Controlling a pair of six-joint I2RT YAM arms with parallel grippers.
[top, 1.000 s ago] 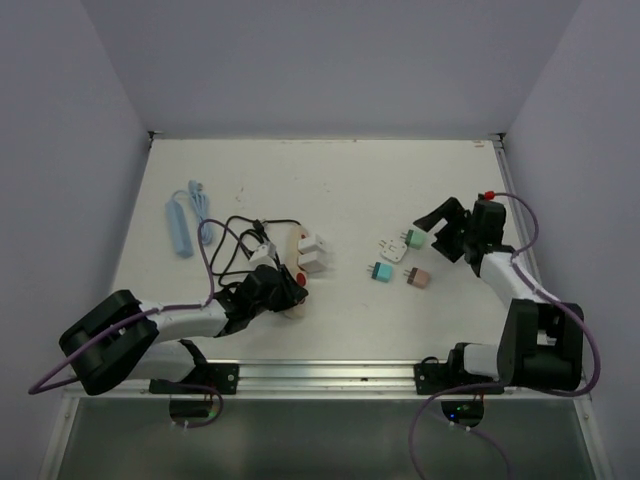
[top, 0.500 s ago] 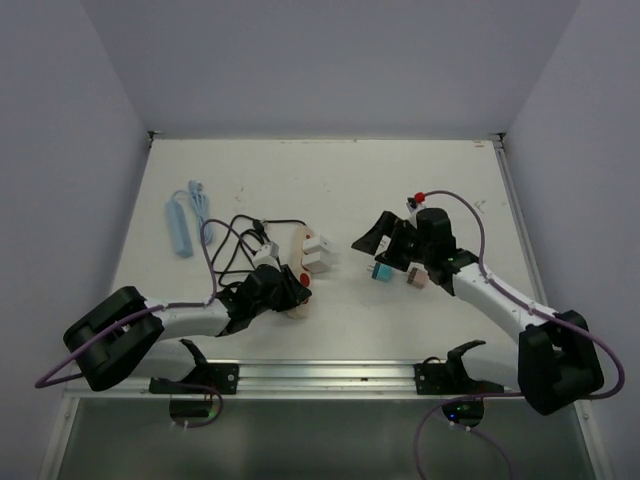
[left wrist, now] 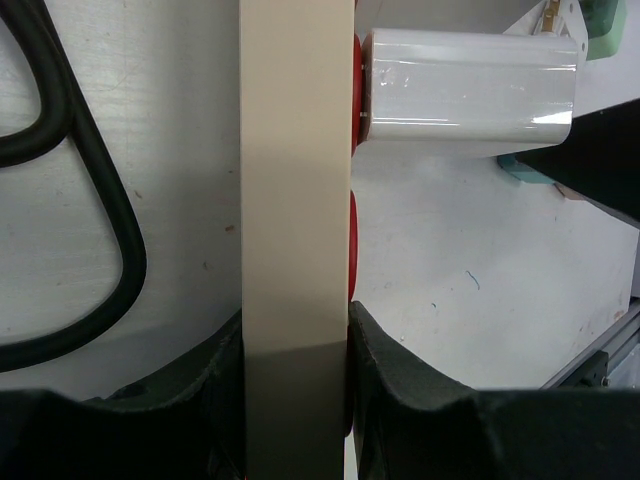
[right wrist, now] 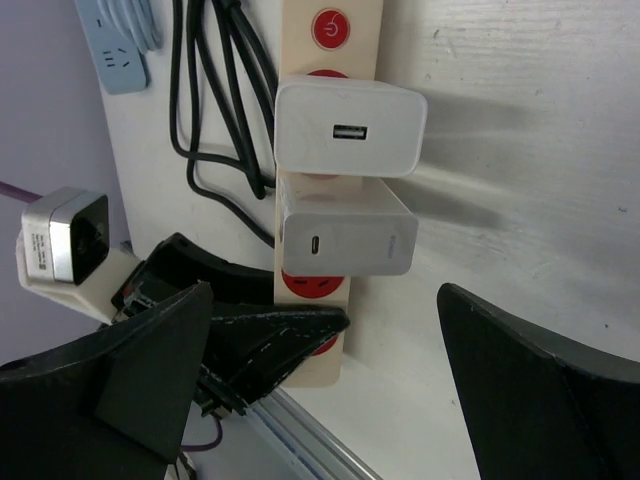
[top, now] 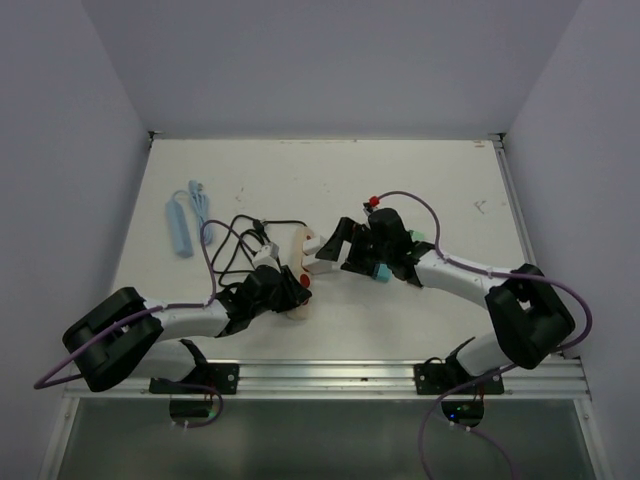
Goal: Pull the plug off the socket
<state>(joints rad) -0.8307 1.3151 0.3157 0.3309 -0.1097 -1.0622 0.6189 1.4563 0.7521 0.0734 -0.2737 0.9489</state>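
I need to reach the small-oval-port plug (top: 319, 264) (right wrist: 352, 240) with my right gripper and pull it off the socket, so I should grab the plug by its opposite narrow sides.
The socket is a long beige power strip (top: 298, 243) (right wrist: 330, 30) (left wrist: 295, 200) with red outlets, lying near the table's middle. Two white plugs sit in it side by side: one with a wide port (right wrist: 350, 125), one with a small oval port (right wrist: 345, 240) (left wrist: 470, 90) (top: 320, 264). My left gripper (top: 288, 295) (left wrist: 295, 330) is shut on the strip's near end, a finger (right wrist: 270, 335) on each side. My right gripper (top: 335, 250) (right wrist: 325, 290) is open, hovering over the plugs without touching them.
The strip's black cord (top: 235, 245) (left wrist: 100, 200) loops to its left. A light blue power strip (top: 179, 225) lies at the far left. A teal adapter (top: 380, 273) and a green one (top: 418, 237) lie beside the right arm.
The right arm swung left from the table's right side to just over the white plugs, its jaws staying open. The left gripper kept its hold on the strip.
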